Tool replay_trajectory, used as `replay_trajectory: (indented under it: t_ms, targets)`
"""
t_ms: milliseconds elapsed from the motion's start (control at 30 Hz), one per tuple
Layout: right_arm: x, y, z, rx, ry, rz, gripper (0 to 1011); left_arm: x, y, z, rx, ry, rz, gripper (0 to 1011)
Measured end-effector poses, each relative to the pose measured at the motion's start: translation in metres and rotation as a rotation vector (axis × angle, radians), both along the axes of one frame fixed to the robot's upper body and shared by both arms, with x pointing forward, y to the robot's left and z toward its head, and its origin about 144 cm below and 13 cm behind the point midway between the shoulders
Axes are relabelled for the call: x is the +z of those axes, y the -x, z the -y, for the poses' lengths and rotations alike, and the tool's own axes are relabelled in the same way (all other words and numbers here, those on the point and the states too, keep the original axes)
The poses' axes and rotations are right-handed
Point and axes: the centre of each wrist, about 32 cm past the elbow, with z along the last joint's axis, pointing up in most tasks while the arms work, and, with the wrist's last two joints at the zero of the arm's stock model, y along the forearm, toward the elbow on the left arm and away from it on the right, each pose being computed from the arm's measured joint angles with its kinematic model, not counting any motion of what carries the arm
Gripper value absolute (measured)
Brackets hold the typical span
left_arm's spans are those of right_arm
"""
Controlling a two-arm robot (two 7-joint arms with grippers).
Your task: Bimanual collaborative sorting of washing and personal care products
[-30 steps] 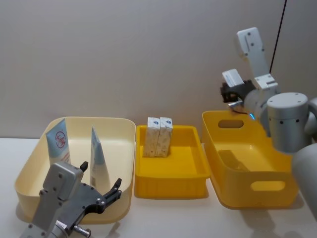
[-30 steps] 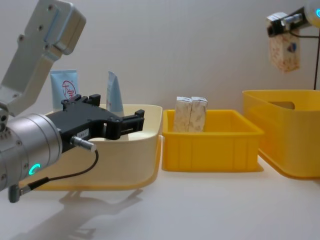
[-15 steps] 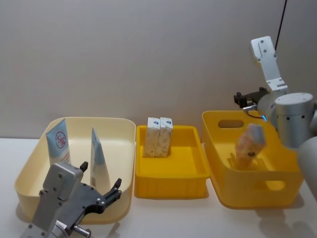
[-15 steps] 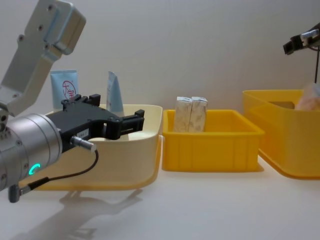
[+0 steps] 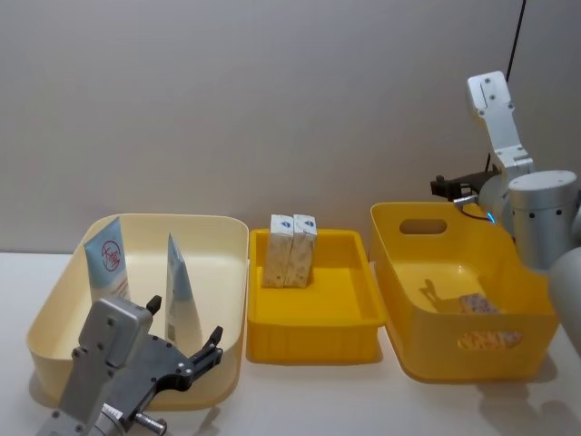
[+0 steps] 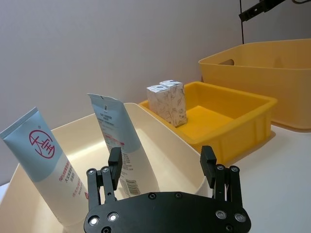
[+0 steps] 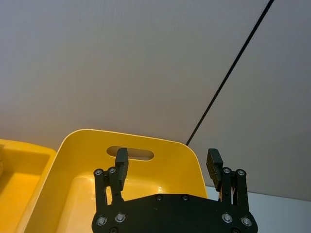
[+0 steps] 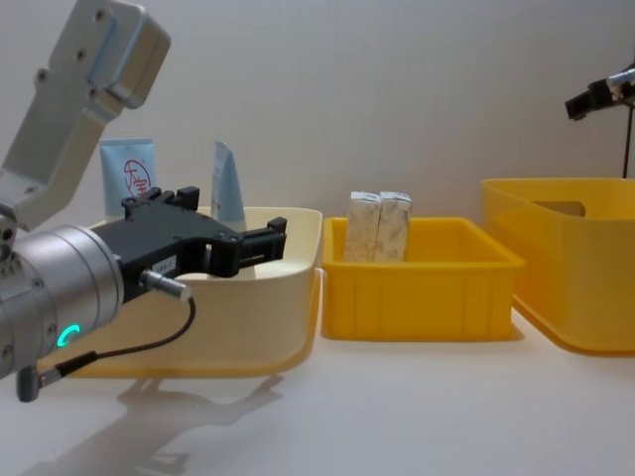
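The lower body of the nearer white squeeze tube is surrounded by the cream bin's sides, so my left gripper should next grab the tube by its light-blue crimped top.
Two white squeeze tubes with light-blue tops stand leaning in the cream bin. My left gripper hovers open and empty at that bin's front wall, its fingers apart just before the nearer tube. Two cream cartons stand side by side in the middle yellow tray. A third carton lies flat on the floor of the right yellow bin. My right gripper hangs high over that bin's back rim, open and empty.
The three containers stand in a row on a white table, cream at the left, the tall handled yellow bin at the right. A grey wall rises close behind them. Bare tabletop lies in front of the containers.
The carton that my right gripper held high has dropped into the right yellow bin and come to rest flat. The right gripper opened and drew back to the right. The left arm stayed still.
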Motion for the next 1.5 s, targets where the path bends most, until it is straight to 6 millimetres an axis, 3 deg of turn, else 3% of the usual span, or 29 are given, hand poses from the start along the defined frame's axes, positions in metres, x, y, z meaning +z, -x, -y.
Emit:
replay_trajectory:
  t_ms: [367, 1500]
  targets:
    - [-0.001, -0.002, 0.002, -0.008, 0.000, -0.005, 1001, 0.001, -0.002, 0.000, -0.005, 0.000, 0.003, 1003]
    - [-0.002, -0.003, 0.003, -0.013, 0.000, -0.010, 1001, 0.026, -0.059, -0.006, -0.012, -0.012, 0.021, 1003]
